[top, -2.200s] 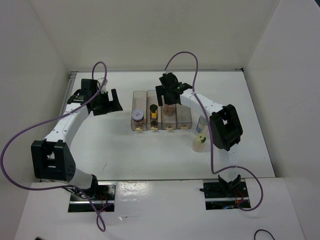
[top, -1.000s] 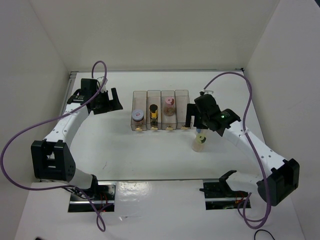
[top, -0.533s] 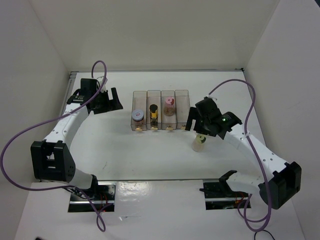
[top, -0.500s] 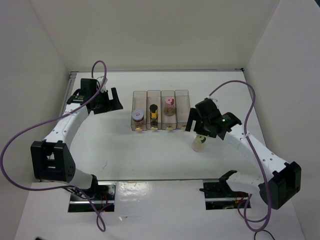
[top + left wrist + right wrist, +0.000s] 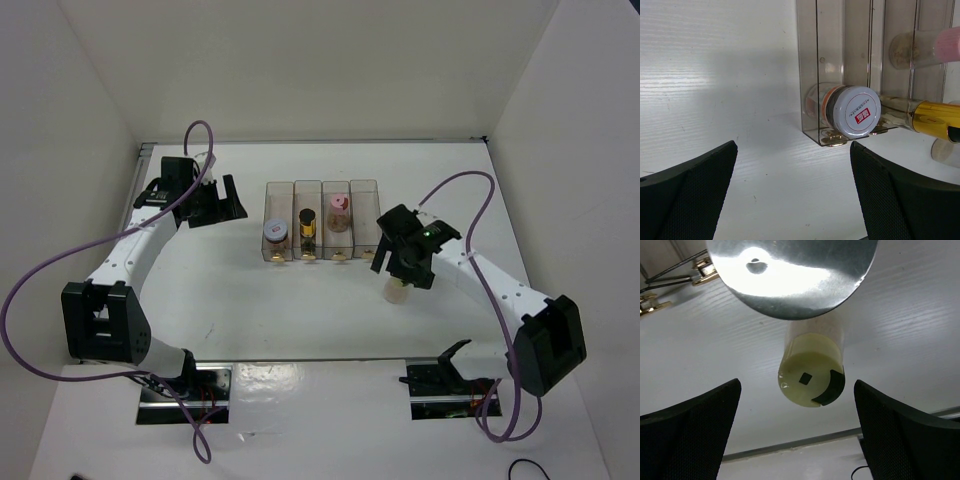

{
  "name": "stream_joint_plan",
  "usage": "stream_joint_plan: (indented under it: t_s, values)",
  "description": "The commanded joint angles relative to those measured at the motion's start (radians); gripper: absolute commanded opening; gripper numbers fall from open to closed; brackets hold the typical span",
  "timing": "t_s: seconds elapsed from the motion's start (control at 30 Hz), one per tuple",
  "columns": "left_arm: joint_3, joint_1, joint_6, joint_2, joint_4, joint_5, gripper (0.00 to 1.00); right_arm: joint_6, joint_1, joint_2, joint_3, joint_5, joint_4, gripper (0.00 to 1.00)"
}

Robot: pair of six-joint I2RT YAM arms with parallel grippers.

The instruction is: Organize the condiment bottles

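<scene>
Next, my right gripper grips the pale jar by its yellow-green lid (image 5: 398,293), which leaves the jar's base free to stand in the tray (image 5: 365,215).
The clear tray (image 5: 365,215) holds the pink-white lid jar (image 5: 275,232), the dark jar with gold cap (image 5: 307,226) and the pink lid jar (image 5: 340,206) in its three left slots. My right gripper (image 5: 399,266) is open just over the pale jar with yellow-green lid (image 5: 398,293). In the right wrist view that jar (image 5: 812,376) stands between my spread right gripper (image 5: 796,385). The grey lid (image 5: 790,275) of the taller jar fills the top of that view, and my arm hides it from above. My left gripper (image 5: 215,203) is open and empty, left of the tray.
The tray's right slot holds nothing. In the left wrist view the left gripper (image 5: 792,145) faces the tray's (image 5: 810,75) near end with the pink-white lid jar (image 5: 855,111). White walls enclose the table on three sides.
My right arm left the pink lid jar in the third slot, swung out to the right, then came down over the pale jar. The left arm has not moved.
</scene>
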Motion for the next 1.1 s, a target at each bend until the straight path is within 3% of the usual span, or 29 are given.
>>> stream_joint_plan:
  t_s: [0.0, 0.1, 0.33, 0.57, 0.77, 0.87, 1.0, 1.07]
  values:
    - [-0.005, 0.005, 0.014, -0.023, 0.031, 0.022, 0.99, 0.043, 0.009, 0.023, 0.032, 0.065, -0.057, 0.98]
    - [-0.005, 0.005, 0.014, -0.014, 0.040, 0.022, 0.99, 0.043, 0.009, 0.023, 0.032, 0.075, -0.043, 0.98]
    - [-0.005, 0.005, 0.014, -0.014, 0.040, 0.031, 0.99, 0.030, 0.009, 0.056, 0.022, 0.088, -0.020, 0.79]
    - [-0.005, 0.005, 0.014, -0.014, 0.040, 0.031, 0.99, 0.009, 0.009, 0.074, 0.022, 0.101, 0.003, 0.75]
    - [-0.005, 0.005, 0.014, -0.014, 0.040, 0.031, 0.99, 0.000, 0.009, 0.096, 0.013, 0.112, 0.037, 0.64]
    - [-0.005, 0.005, 0.014, -0.014, 0.040, 0.031, 0.99, 0.000, 0.009, 0.106, 0.002, 0.112, 0.037, 0.53]
    - [-0.005, 0.005, 0.014, -0.014, 0.040, 0.031, 0.99, 0.000, 0.018, 0.096, 0.002, 0.088, 0.037, 0.29]
    - [-0.005, 0.005, 0.014, -0.014, 0.040, 0.031, 0.99, 0.000, 0.028, 0.083, 0.011, 0.065, 0.037, 0.25]
